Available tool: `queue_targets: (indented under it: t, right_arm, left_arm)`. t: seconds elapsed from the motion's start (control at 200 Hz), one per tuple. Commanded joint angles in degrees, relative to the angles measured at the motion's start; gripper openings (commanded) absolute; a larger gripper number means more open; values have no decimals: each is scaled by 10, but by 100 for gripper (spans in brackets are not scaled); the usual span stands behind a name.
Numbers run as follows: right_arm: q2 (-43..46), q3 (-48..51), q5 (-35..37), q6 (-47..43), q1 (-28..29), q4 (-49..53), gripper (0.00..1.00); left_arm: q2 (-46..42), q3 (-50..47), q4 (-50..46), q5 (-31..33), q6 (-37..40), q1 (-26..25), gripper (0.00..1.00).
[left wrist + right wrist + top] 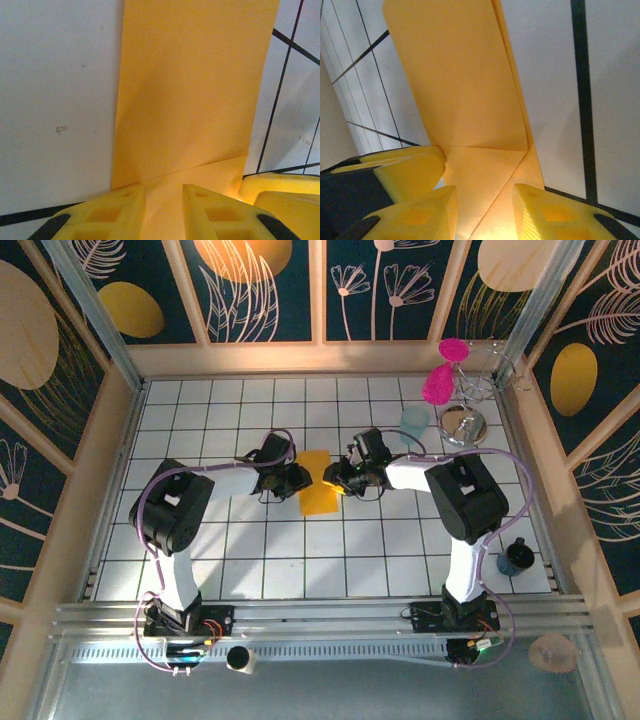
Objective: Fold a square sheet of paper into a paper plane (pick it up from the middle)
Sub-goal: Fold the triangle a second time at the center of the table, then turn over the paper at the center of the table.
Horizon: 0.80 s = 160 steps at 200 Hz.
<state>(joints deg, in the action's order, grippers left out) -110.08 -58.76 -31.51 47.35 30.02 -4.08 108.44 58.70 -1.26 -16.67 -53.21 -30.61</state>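
Observation:
My right gripper is going to grab the diagonally creased flap (326, 483) (486, 206) at the middle of the paper next. Both ends then stay free to form the paper plane.
The square sheet of paper (318, 485) lies on the white tiles, folded into a narrow orange-yellow strip between my two grippers. In the left wrist view the paper (190, 90) shows a crease across its near end. My left gripper (163, 194) stands open over that end, its yellow fingers a little apart with paper under the gap. In the right wrist view the paper (460, 85) has a folded flap with a diagonal crease. My right gripper (485, 194) is open astride that flap. The left gripper (292, 480) and right gripper (336, 480) face each other across the strip. A paper plane is out of view.
A pale teal cup (414, 421), a pink object (438, 385), a wire stand (482, 380) and a shiny round dish (463, 425) crowd the back right. A dark mug (516, 557) stands at the right edge. Wooden walls ring the tiled table (250, 560).

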Motion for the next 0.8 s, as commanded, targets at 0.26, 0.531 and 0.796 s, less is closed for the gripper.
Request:
queue_targets:
  t: [0.26, 0.531, 0.796]
  right_arm:
    - [-22, -24, -15, 3, 10, 4, 33]
    - [-21, -21, -24, 23, 10, -9, 32]
    - [-23, -29, 15, 31, 10, 36, 33]
  left_arm:
    - [12, -20, -2, -6, -16, 6, 29]
    - [9, -18, -3, -7, -16, 6, 29]
    - [8, -19, -3, -7, -16, 6, 30]
